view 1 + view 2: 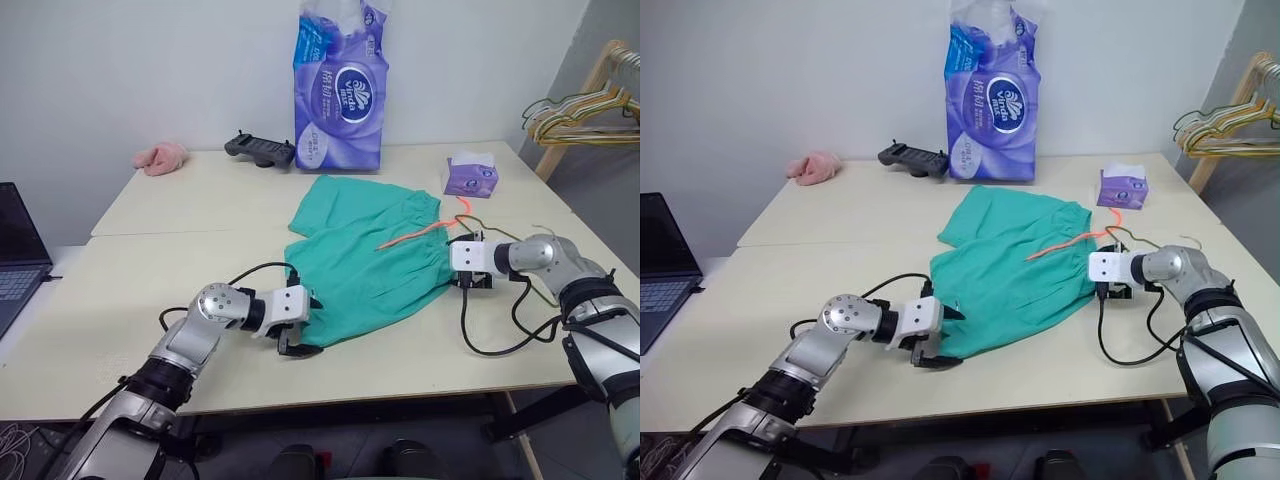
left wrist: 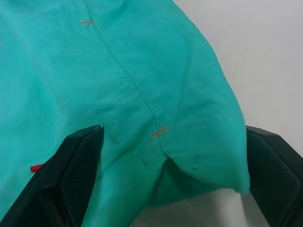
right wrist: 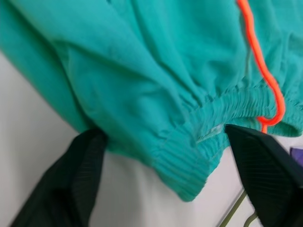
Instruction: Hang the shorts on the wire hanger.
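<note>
Next, my left gripper pinches the shorts (image 1: 365, 255) by that hem corner (image 1: 309, 328), since the shorts lie flat with the hem corner raised in a fold.
The teal-green shorts (image 1: 365, 255) lie flat in the middle of the table (image 1: 150, 290), with the orange-red drawstring (image 1: 425, 232) across the waistband. My left gripper (image 1: 300, 336) is open at the near hem, and its fingers (image 2: 75, 175) stand on either side of the hem corner (image 2: 208, 161). My right gripper (image 1: 470, 281) is open at the waistband's right end (image 3: 189, 175), which lies between its fingers (image 3: 265, 175). The wire hanger (image 1: 1152, 241) lies on the table beside the waistband, mostly hidden under my right arm; a bit of olive wire (image 3: 233, 213) shows just past the waistband.
A tall purple tissue pack (image 1: 340, 90), a black controller (image 1: 260, 150) and a pink fluffy cloth (image 1: 160, 157) stand along the back edge. A small purple tissue box (image 1: 471, 176) sits behind the shorts. A laptop (image 1: 15, 255) is at far left, bunched hangers (image 1: 585, 112) at far right.
</note>
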`<action>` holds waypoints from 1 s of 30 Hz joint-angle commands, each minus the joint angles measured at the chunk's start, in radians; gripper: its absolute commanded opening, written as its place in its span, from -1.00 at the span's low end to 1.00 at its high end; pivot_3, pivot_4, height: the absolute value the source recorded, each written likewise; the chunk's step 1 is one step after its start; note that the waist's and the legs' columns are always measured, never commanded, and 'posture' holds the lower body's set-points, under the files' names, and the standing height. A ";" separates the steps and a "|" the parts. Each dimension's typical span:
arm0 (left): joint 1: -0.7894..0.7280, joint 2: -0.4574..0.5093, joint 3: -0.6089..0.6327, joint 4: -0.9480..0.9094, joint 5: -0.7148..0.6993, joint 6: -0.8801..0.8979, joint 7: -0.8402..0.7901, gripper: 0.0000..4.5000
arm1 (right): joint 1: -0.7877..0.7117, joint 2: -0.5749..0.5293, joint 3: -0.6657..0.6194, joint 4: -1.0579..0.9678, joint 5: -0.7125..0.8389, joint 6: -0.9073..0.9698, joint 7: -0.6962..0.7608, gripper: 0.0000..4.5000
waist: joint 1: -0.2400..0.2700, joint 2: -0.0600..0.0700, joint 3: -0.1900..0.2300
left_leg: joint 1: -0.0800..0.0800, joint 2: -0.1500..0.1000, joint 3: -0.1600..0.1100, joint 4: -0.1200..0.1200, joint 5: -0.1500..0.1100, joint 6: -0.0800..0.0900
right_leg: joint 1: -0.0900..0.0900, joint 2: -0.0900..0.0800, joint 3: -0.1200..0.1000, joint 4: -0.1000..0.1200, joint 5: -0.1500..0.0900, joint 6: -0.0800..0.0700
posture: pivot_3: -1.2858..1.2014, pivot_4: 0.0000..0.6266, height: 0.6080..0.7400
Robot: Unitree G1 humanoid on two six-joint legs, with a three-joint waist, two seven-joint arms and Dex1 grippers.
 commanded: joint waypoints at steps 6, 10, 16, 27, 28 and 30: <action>-0.012 0.033 -0.011 0.041 0.033 0.004 -0.041 0.18 | -0.023 -0.008 0.000 0.003 -0.015 -0.023 -0.055 -0.52 | 0.000 0.001 -0.001 | 0.001 0.000 0.002 0.000 0.000 0.000 | -0.002 0.000 0.002 0.004 0.000 0.000 | 0.12 -1.00 1.00; -0.009 0.039 -0.010 0.046 0.034 -0.003 -0.051 -0.38 | 0.004 -0.003 -0.012 -0.004 0.002 -0.043 -0.043 -1.00 | -0.001 0.001 -0.001 | 0.001 0.000 0.002 0.000 0.000 0.000 | -0.002 0.001 0.002 0.005 0.000 0.000 | 0.11 -1.00 1.00; -0.048 0.034 0.009 0.104 0.043 -0.030 -0.013 -0.99 | 0.032 0.003 -0.045 -0.025 0.048 -0.044 -0.023 -1.00 | -0.002 0.001 -0.001 | 0.001 0.000 0.002 0.000 0.001 0.000 | -0.002 0.001 0.002 0.005 0.000 0.000 | 0.10 -0.98 1.00; 0.285 0.652 0.121 -0.321 -0.356 0.187 -0.411 -0.99 | 0.665 -0.298 -0.118 -1.247 0.662 0.600 0.653 -1.00 | -0.002 -0.002 0.003 | -0.003 0.009 -0.002 0.000 -0.010 -0.001 | -0.006 0.003 -0.003 0.006 -0.011 -0.002 | 0.12 -0.88 1.00; 0.298 0.697 0.122 -0.363 -0.421 0.232 -0.411 -0.99 | 0.690 -0.333 -0.124 -1.330 0.702 0.701 0.669 -1.00 | 0.001 0.000 0.005 | -0.002 0.009 -0.001 0.001 -0.013 0.001 | -0.005 0.003 -0.003 0.007 -0.014 -0.002 | 0.12 -0.88 1.00; 0.227 0.691 0.106 -0.358 -0.474 0.309 -0.411 -0.99 | 0.654 -0.335 -0.119 -1.383 0.741 0.840 0.676 -1.00 | 0.008 0.001 0.007 | -0.003 0.008 -0.001 0.002 -0.013 0.000 | -0.006 0.001 -0.003 0.005 -0.015 -0.001 | 0.11 -0.90 1.00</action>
